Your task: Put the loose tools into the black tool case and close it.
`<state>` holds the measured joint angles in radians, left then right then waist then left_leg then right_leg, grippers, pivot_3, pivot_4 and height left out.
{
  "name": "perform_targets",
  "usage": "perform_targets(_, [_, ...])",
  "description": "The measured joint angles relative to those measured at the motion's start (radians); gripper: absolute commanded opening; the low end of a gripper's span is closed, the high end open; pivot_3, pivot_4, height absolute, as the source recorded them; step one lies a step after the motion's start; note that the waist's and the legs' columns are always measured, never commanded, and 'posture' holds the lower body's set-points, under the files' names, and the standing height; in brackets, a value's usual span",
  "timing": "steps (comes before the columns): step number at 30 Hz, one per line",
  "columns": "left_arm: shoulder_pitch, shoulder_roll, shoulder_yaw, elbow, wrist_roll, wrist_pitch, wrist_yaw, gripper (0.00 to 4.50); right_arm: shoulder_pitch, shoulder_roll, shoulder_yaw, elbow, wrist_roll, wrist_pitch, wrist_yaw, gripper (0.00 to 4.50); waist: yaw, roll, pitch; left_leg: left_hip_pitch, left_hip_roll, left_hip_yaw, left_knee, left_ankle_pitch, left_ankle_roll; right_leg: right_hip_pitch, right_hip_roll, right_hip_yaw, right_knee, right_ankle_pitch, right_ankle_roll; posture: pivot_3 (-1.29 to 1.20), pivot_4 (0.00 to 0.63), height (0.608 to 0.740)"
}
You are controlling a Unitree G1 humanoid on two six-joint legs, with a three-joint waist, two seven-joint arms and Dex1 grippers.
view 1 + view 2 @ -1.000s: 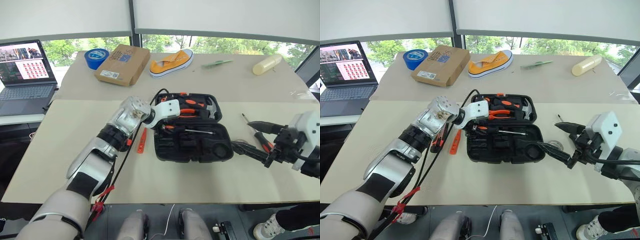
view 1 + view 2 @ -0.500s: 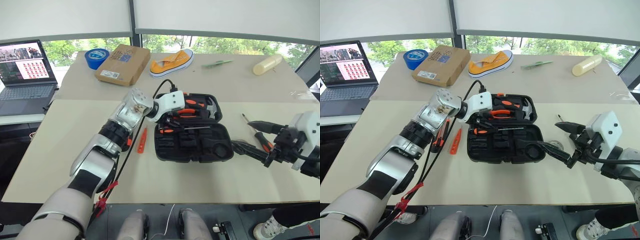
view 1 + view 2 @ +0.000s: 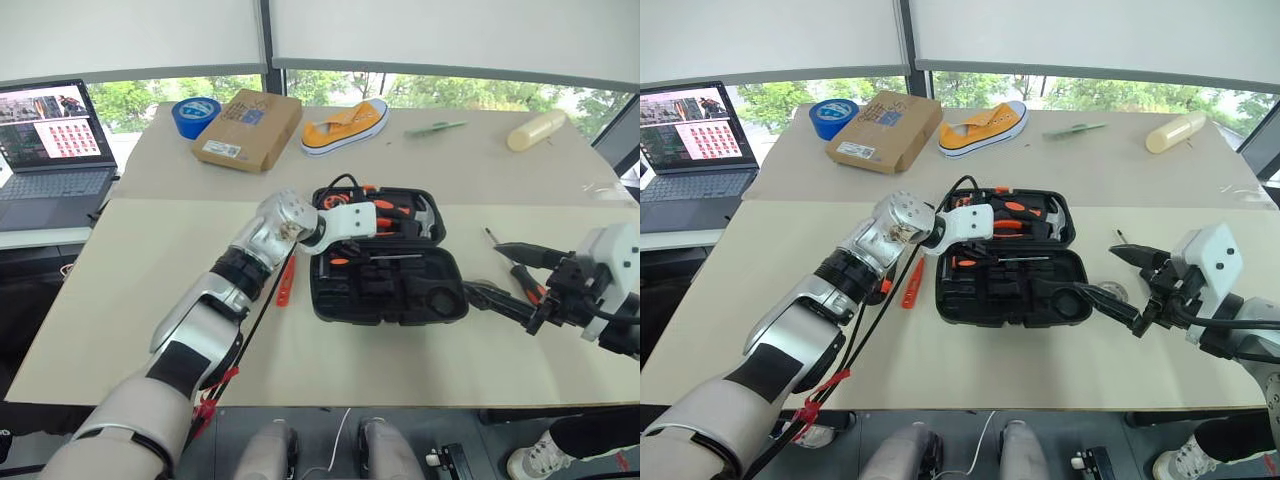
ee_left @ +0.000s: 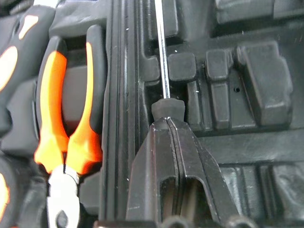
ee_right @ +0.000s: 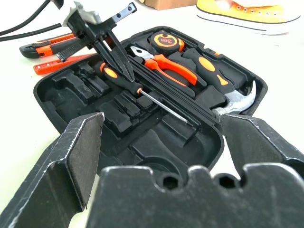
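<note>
Next, my right gripper grabs the second screwdriver by its chunky handle [image 3: 527, 284], the big end behind that long, slim shaft [image 3: 491, 236].
The black tool case [image 3: 330, 285] lies open mid-table, with orange-handled pliers [image 4: 66, 118] and a hammer in its far half. One long screwdriver [image 5: 142, 92] lies across the near half by the hinge. My left gripper [image 4: 167, 121] is shut, its tips resting on the black collar of that screwdriver's handle with nothing between them. A utility knife [image 5: 40, 47] and a slim orange tester [image 3: 285, 282] lie on the table left of the case. A second screwdriver [image 3: 522, 278] lies right of it. My right gripper [image 3: 483, 268] hovers open near the case's right end.
At the back of the table are a blue tape roll [image 3: 192, 114], a cardboard box [image 3: 245, 128], a yellow shoe [image 3: 343, 125], a green item [image 3: 435, 127] and a cream bottle [image 3: 535, 128]. A laptop [image 3: 50, 150] stands at the far left.
My left gripper's fingers have closed and it has come down a little onto the screwdriver lying in the case. The right arm has stayed still.
</note>
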<state>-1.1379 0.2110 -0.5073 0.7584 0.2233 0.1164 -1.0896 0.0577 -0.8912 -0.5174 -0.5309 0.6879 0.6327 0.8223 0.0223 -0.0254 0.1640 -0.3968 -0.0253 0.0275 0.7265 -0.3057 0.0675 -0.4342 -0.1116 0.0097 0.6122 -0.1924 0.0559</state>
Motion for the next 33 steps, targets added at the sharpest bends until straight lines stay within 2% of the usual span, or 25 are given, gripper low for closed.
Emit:
perform_targets(4, [-0.008,-0.022,-0.019,0.063,0.045,-0.087,0.057,0.05,0.0,0.002,0.003,-0.001,0.0,0.0,-0.006,4.5,0.009,0.0,0.0,0.01,0.0,0.0,0.001,-0.002,0.004,0.012,-0.001,0.0,-0.003,0.0,0.001,0.0,0.15,0.735])
perform_targets(9, [-0.005,-0.026,0.03,0.074,0.018,-0.068,0.045,0.05,0.026,0.013,0.003,-0.011,-0.008,0.0,-0.027,4.5,0.009,0.0,0.0,0.01,0.0,0.0,0.002,-0.003,0.005,0.011,-0.001,0.001,-0.002,0.0,0.002,0.0,0.15,0.735])
perform_targets(12, [0.05,0.018,0.147,-0.023,-0.115,0.051,-0.041,0.71,0.088,0.031,-0.024,-0.009,-0.028,0.0,-0.043,4.5,-0.002,0.001,-0.001,0.005,0.001,0.0,0.001,-0.002,0.004,0.005,0.0,0.001,0.002,0.0,0.001,0.0,0.15,0.735])
perform_targets(14, [0.117,0.094,0.274,-0.201,-0.281,0.178,-0.144,1.37,0.162,0.059,-0.085,0.013,-0.049,0.002,-0.063,4.5,-0.013,0.001,-0.001,0.0,0.002,0.0,0.002,0.002,-0.004,-0.002,0.001,0.001,0.004,0.0,0.001,0.0,0.15,0.735])
perform_targets(17, [0.193,0.199,0.415,-0.463,-0.467,0.375,-0.198,2.47,0.219,0.084,-0.156,0.056,-0.067,0.011,-0.084,4.5,-0.018,0.004,-0.002,-0.002,0.001,0.0,0.002,0.003,-0.006,-0.005,0.0,0.003,0.005,0.0,0.001,0.0,0.15,0.735])
perform_targets(19, [0.249,0.247,0.471,-0.595,-0.555,0.481,-0.211,3.21,0.245,0.089,-0.19,0.077,-0.07,0.015,-0.087,4.5,-0.018,0.005,-0.003,-0.001,0.001,0.0,0.002,0.003,-0.006,-0.004,0.0,0.003,0.004,0.0,0.001,0.0,0.15,0.735])
perform_targets(20, [0.308,0.304,0.487,-0.696,-0.617,0.566,-0.227,3.68,0.247,0.088,-0.199,0.097,-0.077,0.016,-0.085,4.5,-0.018,0.006,-0.003,0.0,0.001,0.0,0.002,0.001,-0.001,-0.002,0.0,0.004,0.004,0.0,0.001,0.0,0.15,0.735])
perform_targets(21, [0.335,0.327,0.487,-0.732,-0.635,0.589,-0.238,3.87,0.249,0.088,-0.202,0.104,-0.078,0.016,-0.084,4.5,-0.019,0.006,-0.003,0.0,0.001,0.0,0.002,0.0,-0.001,-0.002,0.0,0.004,0.004,0.0,0.001,0.0,0.15,0.735])
perform_targets(22, [0.387,0.37,0.491,-0.795,-0.674,0.632,-0.257,4.31,0.249,0.087,-0.2,0.128,-0.084,0.015,-0.083,4.5,-0.02,0.005,-0.003,0.003,0.001,0.0,0.002,0.0,0.0,0.0,0.0,0.004,0.003,0.0,0.001,0.0,0.15,0.735])
perform_targets(23, [0.434,0.403,0.494,-0.857,-0.718,0.676,-0.268,4.45,0.24,0.085,-0.191,0.162,-0.094,0.015,-0.08,4.5,-0.02,0.005,-0.003,0.004,0.001,0.0,0.002,0.0,0.0,0.001,0.0,0.004,0.001,0.0,0.001,0.0,0.15,0.735])
perform_targets(28, [0.485,0.451,0.545,-1.04,-0.898,0.832,-0.236,4.45,0.095,0.061,-0.072,0.359,-0.169,-0.039,-0.075,4.5,-0.011,0.005,-0.002,0.013,0.0,0.0,0.001,-0.001,0.0,0.011,-0.001,0.003,-0.002,0.0,0.001,0.0,0.15,0.735])
perform_targets(33, [0.506,0.462,0.567,-1.129,-0.973,0.87,-0.16,4.45,-0.081,0.052,0.053,0.608,-0.274,-0.135,-0.067,4.5,-0.016,0.005,-0.002,0.014,0.0,0.001,0.0,0.002,-0.004,0.011,0.0,0.004,-0.002,0.0,0.001,0.0,0.15,0.735])
